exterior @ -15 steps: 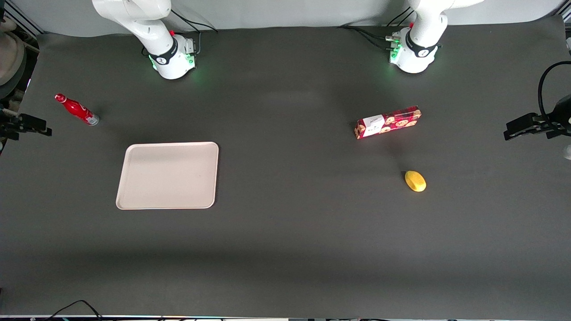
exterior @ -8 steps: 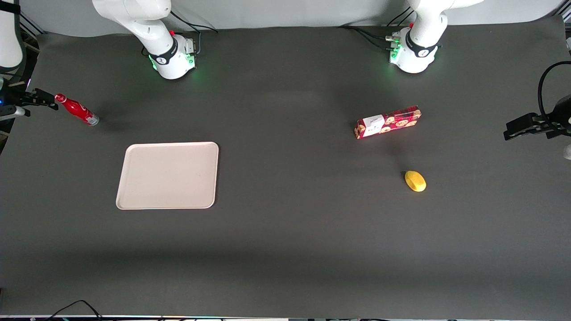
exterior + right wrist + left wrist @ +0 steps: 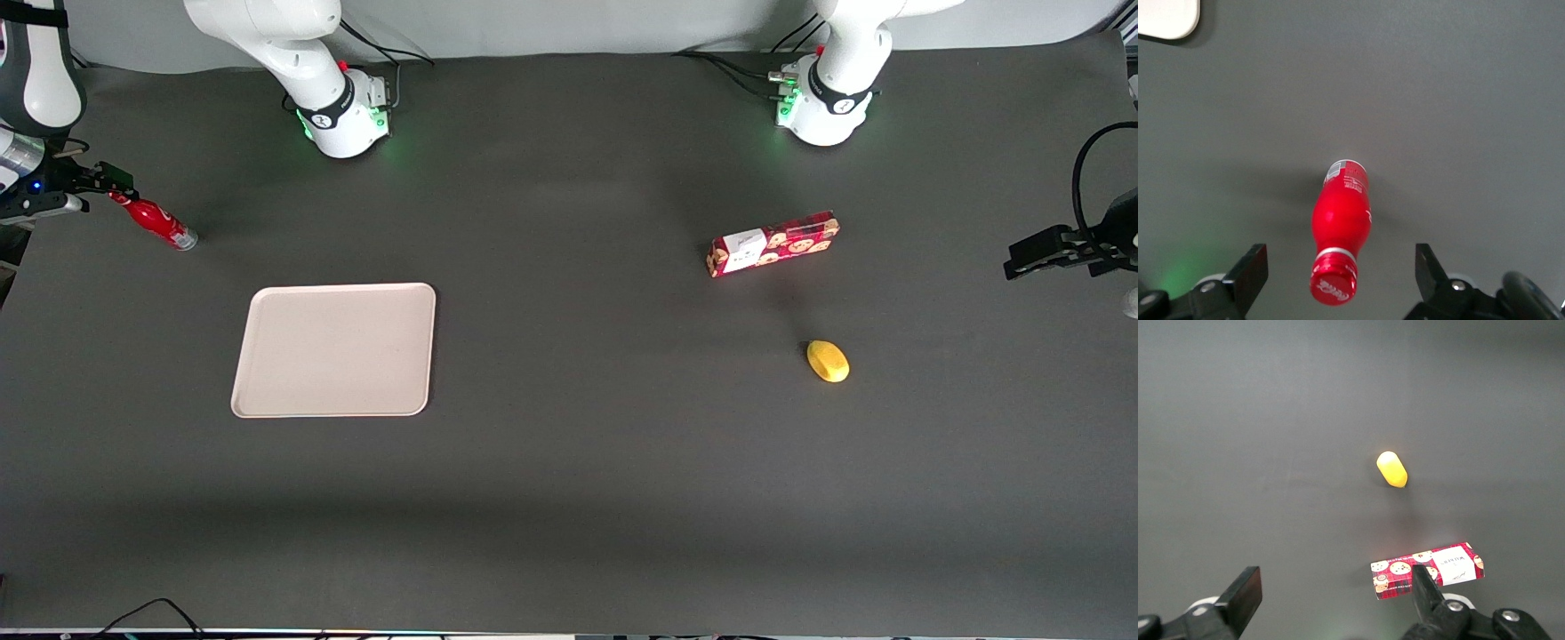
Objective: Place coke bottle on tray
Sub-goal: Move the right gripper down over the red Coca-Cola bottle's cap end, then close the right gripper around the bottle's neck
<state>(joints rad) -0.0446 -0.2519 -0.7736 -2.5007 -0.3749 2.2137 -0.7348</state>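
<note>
The coke bottle needs to go on the tray (image 3: 333, 349), so my gripper will grab it by its red cap (image 3: 117, 198) next.
The coke bottle (image 3: 156, 221) is a slim red bottle with a red cap and silvery base, standing upright on the dark mat at the working arm's end of the table. The right wrist view shows it from above, cap nearest the camera (image 3: 1340, 227). My gripper (image 3: 108, 180) is open and just above the cap, which sits between the two spread fingers (image 3: 1340, 267) without touching either. The pale beige-pink tray (image 3: 333, 349) lies flat and empty, nearer the front camera than the bottle; one corner of it shows in the right wrist view (image 3: 1165, 17).
A red cookie box (image 3: 773, 244) and a yellow lemon-like object (image 3: 828, 362) lie toward the parked arm's end of the table, and both show in the left wrist view, the box (image 3: 1428, 570) and the yellow object (image 3: 1392, 469). The mat's edge runs close by the bottle.
My gripper has come in from the table's edge, moving farther from the front camera, and now sits over the bottle's cap. The bottle and tray have not moved.
</note>
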